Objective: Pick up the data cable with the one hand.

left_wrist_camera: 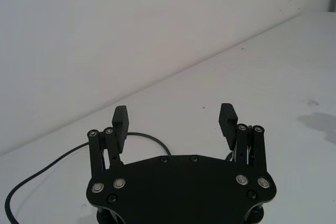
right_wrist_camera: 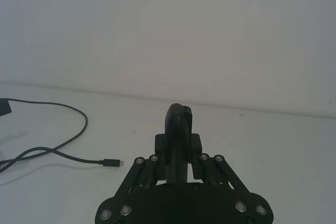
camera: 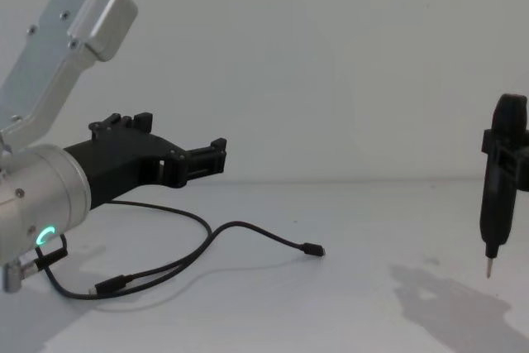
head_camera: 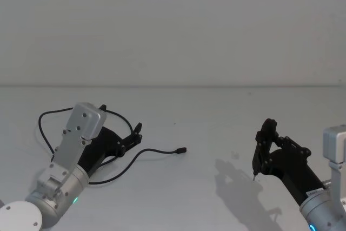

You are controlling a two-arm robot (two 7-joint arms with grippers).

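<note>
My left gripper is going to grab the data cable next by the raised bend behind its plug, since the rest of its length is lying slack.
The data cable lies in loose black curves on the white table, with one small plug pointing toward the middle. It also shows in the chest view as the data cable, with a second plug near my left arm. My left gripper hovers open above the cable's loop with nothing between its fingers. The cable runs behind and below those fingers. My right gripper is on the right, shut on a black pen-like tool whose thin tip points down.
A plain white wall rises behind the white table. The right arm casts a shadow on the tabletop.
</note>
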